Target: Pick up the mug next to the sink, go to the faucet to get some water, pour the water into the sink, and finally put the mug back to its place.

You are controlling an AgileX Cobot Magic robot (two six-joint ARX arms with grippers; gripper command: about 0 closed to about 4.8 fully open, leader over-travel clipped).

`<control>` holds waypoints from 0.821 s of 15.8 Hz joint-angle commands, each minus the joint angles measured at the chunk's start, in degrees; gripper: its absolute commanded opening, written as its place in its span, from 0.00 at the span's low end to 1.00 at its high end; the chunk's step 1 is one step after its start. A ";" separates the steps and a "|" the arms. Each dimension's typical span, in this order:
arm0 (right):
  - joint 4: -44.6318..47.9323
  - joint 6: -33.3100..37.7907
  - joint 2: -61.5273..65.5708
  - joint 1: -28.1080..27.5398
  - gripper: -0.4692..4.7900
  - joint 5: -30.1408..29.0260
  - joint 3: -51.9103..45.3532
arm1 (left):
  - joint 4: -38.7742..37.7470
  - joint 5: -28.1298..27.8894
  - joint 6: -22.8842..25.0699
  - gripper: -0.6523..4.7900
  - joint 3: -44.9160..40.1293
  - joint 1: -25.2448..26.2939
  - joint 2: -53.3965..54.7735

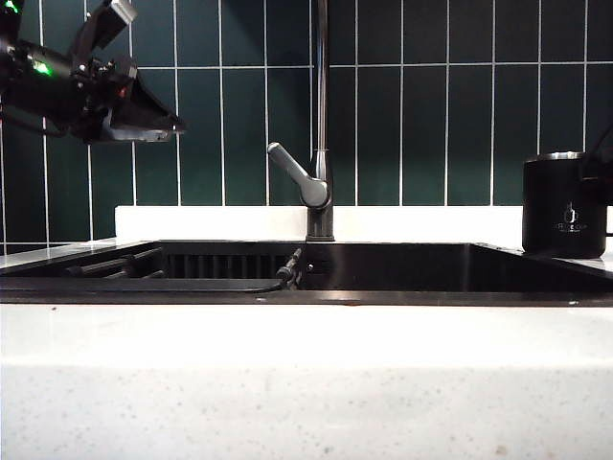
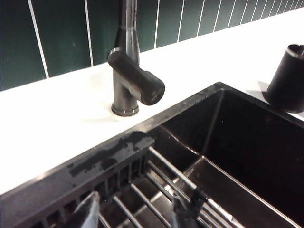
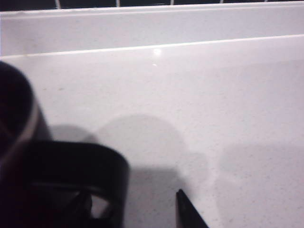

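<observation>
My right gripper grabs the black mug point(image 3: 14, 118) by its handle point(image 3: 107, 164) next, to carry it over to the faucet for water.
The black mug point(image 1: 565, 203) with a silver rim stands upright on the white counter right of the sink point(image 1: 402, 266). The faucet point(image 1: 322, 115) rises behind the sink's middle, its grey lever point(image 1: 297, 172) angled left. My left gripper point(image 1: 144, 125) hangs high at the left; in its wrist view it is open point(image 2: 135, 216) and empty above the sink's rack, with the faucet point(image 2: 126, 71) and mug point(image 2: 287, 78) ahead. My right gripper point(image 3: 135, 211) is open low over the counter, right at the mug point(image 3: 14, 118). The mug's handle point(image 3: 80, 171) lies by one finger; the other fingertip point(image 3: 187, 213) stands apart.
A metal rack point(image 2: 161, 190) and a ribbed dark strip point(image 2: 95, 164) fill the sink's left part. A white ledge and dark green tiles point(image 1: 431, 105) run behind. The speckled counter front point(image 1: 306, 383) spans the near side.
</observation>
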 commanded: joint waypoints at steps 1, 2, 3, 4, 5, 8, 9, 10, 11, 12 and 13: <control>3.13 -0.22 1.03 -1.49 0.55 -0.66 0.39 | 0.07 0.68 0.26 0.46 0.15 -0.04 0.46; 3.52 -0.20 1.25 -2.21 0.55 -1.53 0.39 | -0.22 1.79 0.52 0.46 0.15 -0.04 0.44; 3.78 -0.20 1.40 -2.62 0.55 -2.62 0.42 | -0.46 2.01 0.90 0.46 0.15 -0.04 0.44; 4.11 -0.22 1.49 -2.93 0.55 -3.89 0.42 | -0.68 1.95 1.07 0.46 0.15 -0.04 0.46; 4.55 -0.24 1.49 -3.23 0.55 -4.98 0.42 | -0.85 1.97 1.14 0.46 0.15 -0.04 0.46; 6.45 -3.08 1.49 -3.52 0.55 -9.53 0.50 | -0.94 1.99 1.29 0.46 0.15 -0.04 0.46; 6.43 -3.08 1.49 -3.52 0.52 -9.70 0.50 | -1.11 1.97 1.29 0.46 0.15 -0.04 0.46; 6.45 -3.08 1.49 -3.52 0.45 -9.70 0.50 | -1.46 1.99 1.29 0.46 0.15 -0.04 0.46; 6.40 -3.08 1.49 -3.52 0.35 -9.70 0.50 | -2.21 1.99 1.31 0.46 0.15 -0.04 0.46; 6.29 -3.10 1.49 -3.52 0.24 -9.68 0.50 | -2.58 1.97 1.31 0.46 0.15 -0.04 0.46; 6.21 -3.08 1.49 -3.52 0.20 -9.68 0.50 | -2.71 1.97 1.31 0.46 0.15 -0.04 0.46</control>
